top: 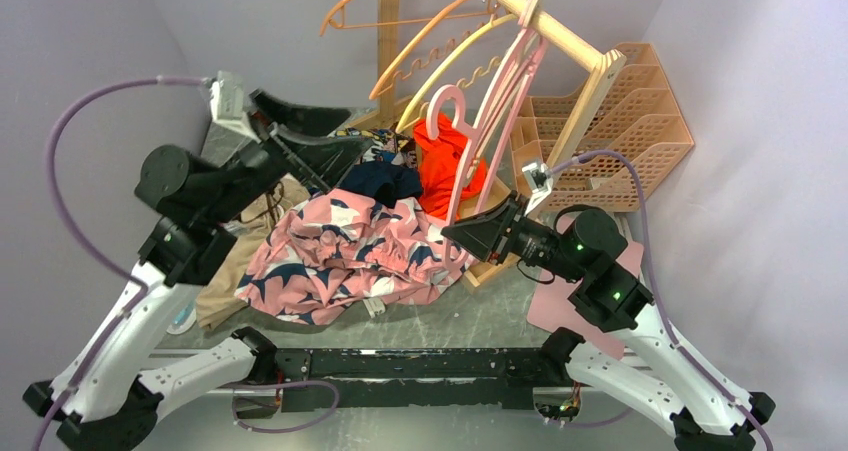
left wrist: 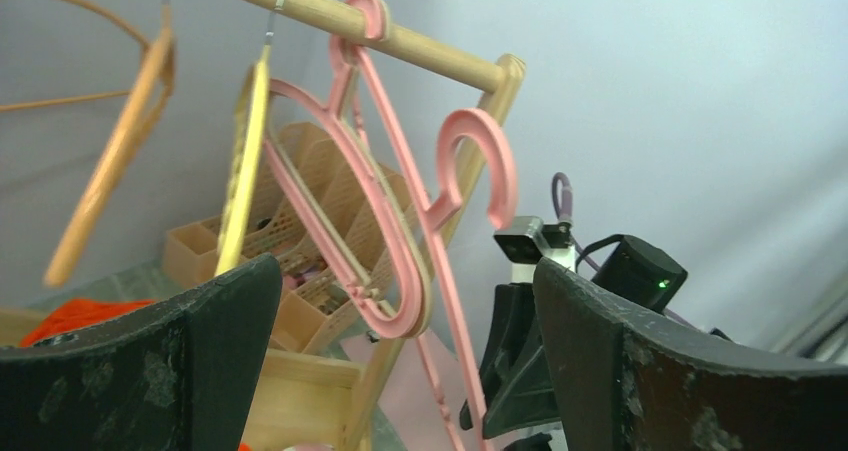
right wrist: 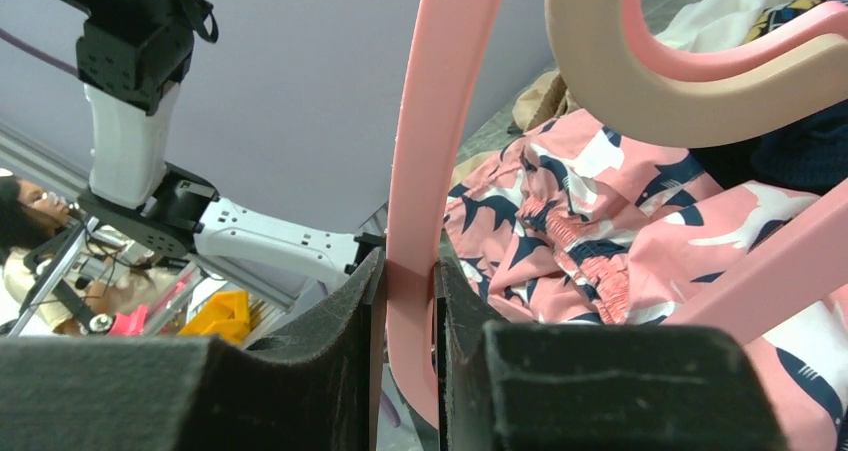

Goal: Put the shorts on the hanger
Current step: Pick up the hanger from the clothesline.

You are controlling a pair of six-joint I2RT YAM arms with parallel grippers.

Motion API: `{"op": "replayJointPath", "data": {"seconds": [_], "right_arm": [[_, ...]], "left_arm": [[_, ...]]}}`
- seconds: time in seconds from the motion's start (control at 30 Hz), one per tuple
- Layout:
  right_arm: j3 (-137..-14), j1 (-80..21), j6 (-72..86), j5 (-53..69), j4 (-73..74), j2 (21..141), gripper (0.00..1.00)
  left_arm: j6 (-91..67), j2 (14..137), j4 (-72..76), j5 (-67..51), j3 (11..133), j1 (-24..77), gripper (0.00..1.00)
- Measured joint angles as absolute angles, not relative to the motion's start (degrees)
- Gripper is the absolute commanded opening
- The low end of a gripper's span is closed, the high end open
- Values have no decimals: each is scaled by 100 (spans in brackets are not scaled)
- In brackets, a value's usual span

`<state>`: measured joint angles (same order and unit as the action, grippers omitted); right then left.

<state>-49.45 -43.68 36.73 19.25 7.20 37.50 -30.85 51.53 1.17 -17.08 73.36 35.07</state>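
Note:
Next, the left gripper grabs the pink hanger by its hook. That leaves the hanger's arms free for my right gripper to re-take it.
The pink bird-print shorts lie crumpled on the table in front of the rack, and their print shows in the right wrist view. My right gripper is shut on one arm of the pink hanger, which stands nearly upright with its hook at the side, halfway up. In the right wrist view the hanger arm sits pinched between the pads of the gripper. My left gripper hovers open above the far-left side of the clothes pile, holding nothing. In the left wrist view it faces the hanger's hook.
A wooden rod carries orange hangers, a yellow hanger and another pink hanger. An orange-red garment and a navy garment lie behind the shorts. A peach lattice organiser stands at the right.

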Motion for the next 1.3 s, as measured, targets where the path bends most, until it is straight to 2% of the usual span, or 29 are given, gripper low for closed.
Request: {"op": "replayJointPath", "data": {"seconds": [0.2, 0.5, 0.77, 0.93, 1.3], "right_arm": [[-4943, -4368, 3607, 1496, 856, 3745, 0], [-4952, -4368, 3570, 1039, 1072, 3951, 0], [-4967, -4368, 3568, 958, 1068, 4086, 0], [-4993, -4368, 3564, 958, 1061, 4185, 0], [-4993, -4368, 3551, 967, 1015, 4252, 0]], "left_arm": [[-3197, 5972, 366, -2303, 7872, 3507, 99], [-3087, 6466, 419, -2370, 8180, 3507, 99], [-2987, 7087, 399, -2515, 8783, 3778, 93], [-2786, 7496, 80, -2462, 9218, 4073, 82], [-2576, 7721, -370, -2351, 9295, 4136, 38]]}}
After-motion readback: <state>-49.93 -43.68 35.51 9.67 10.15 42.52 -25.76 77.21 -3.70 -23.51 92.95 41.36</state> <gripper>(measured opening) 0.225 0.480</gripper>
